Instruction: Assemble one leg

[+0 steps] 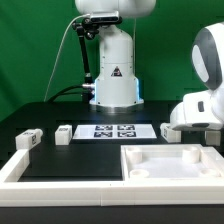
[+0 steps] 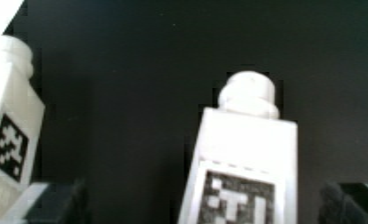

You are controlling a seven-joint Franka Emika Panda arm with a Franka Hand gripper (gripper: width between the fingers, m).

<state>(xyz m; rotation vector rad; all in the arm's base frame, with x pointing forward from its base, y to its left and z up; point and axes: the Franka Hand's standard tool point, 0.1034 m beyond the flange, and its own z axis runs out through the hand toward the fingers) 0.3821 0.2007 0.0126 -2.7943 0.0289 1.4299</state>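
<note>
My gripper should close on the leg now, because its dark fingers are low beside the white leg's tagged body and would catch the leg.
In the wrist view one leg (image 2: 245, 140), a white post with a rounded peg end and a black-and-white tag, lies on the black table between my fingers. My gripper (image 2: 206, 206) is open, with dark fingertips (image 2: 46, 206) on either side of the leg and apart from it. A second leg (image 2: 10, 120) lies beside it. In the exterior view my white hand (image 1: 196, 110) hangs low at the exterior view's right, just past a leg (image 1: 167, 130); the fingers are hidden there. Two more legs (image 1: 28, 140) (image 1: 64, 133) lie at the exterior view's left.
The big white square panel (image 1: 150, 170) with recessed corners lies at the front. White border rails (image 1: 22, 166) run along the front and the exterior view's left. The marker board (image 1: 113, 130) lies mid-table before the robot base (image 1: 115, 85).
</note>
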